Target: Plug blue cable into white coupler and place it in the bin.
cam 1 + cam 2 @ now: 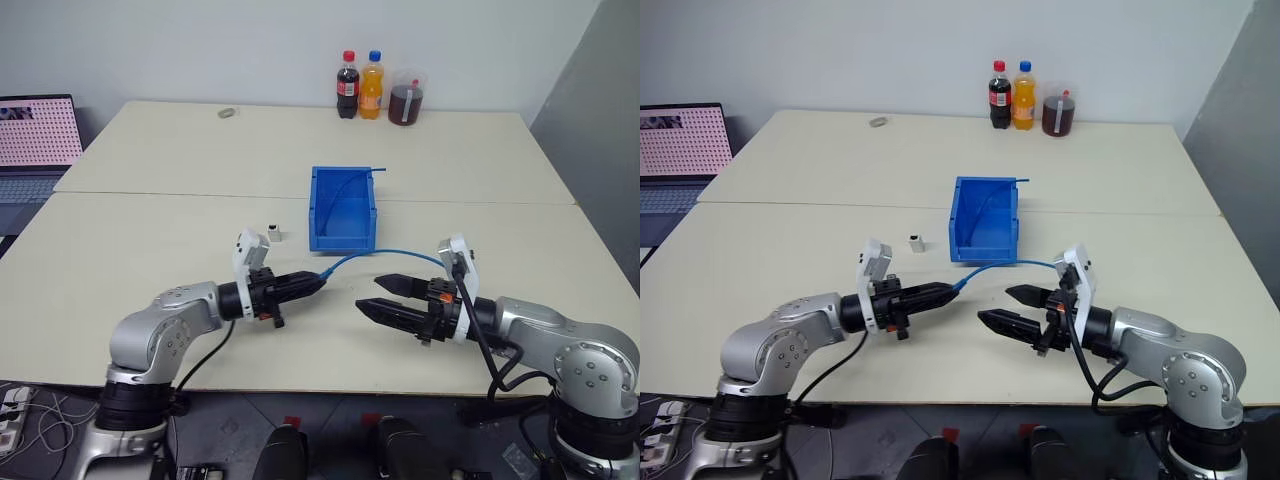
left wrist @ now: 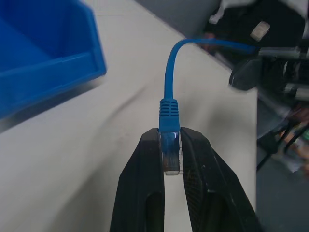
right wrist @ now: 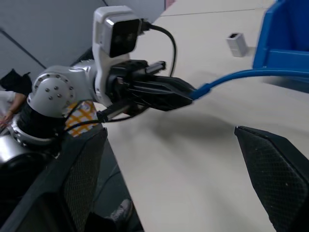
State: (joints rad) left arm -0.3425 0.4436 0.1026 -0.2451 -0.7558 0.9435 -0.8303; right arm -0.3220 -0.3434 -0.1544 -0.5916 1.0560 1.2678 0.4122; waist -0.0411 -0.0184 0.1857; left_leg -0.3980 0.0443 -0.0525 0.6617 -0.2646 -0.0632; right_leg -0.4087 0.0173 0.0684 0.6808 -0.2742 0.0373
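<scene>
The robot needs to plug the blue cable into the white coupler (image 1: 273, 233), so its right gripper should next grip the cable by its boot (image 1: 326, 273) beside the plug.
My left gripper (image 1: 318, 283) is shut on the clear plug of the blue cable (image 2: 169, 96) and holds it a little above the table, pointing level toward the right arm. From the plug the cable (image 1: 385, 256) arcs right and runs behind my right wrist, where its far end is hidden. My right gripper (image 1: 370, 293) faces the left one with its jaws wide open and nothing between them. The white coupler (image 1: 273, 233) stands on the table, left of the blue bin (image 1: 343, 235) and beyond my left gripper. Its socket end shows in the right wrist view (image 3: 236, 43).
A thin blue cable (image 1: 350, 180) lies inside the bin and pokes over its back right corner. Two bottles (image 1: 359, 85) and a cup of dark drink (image 1: 406, 97) stand at the table's far edge. A laptop (image 1: 35, 130) sits far left.
</scene>
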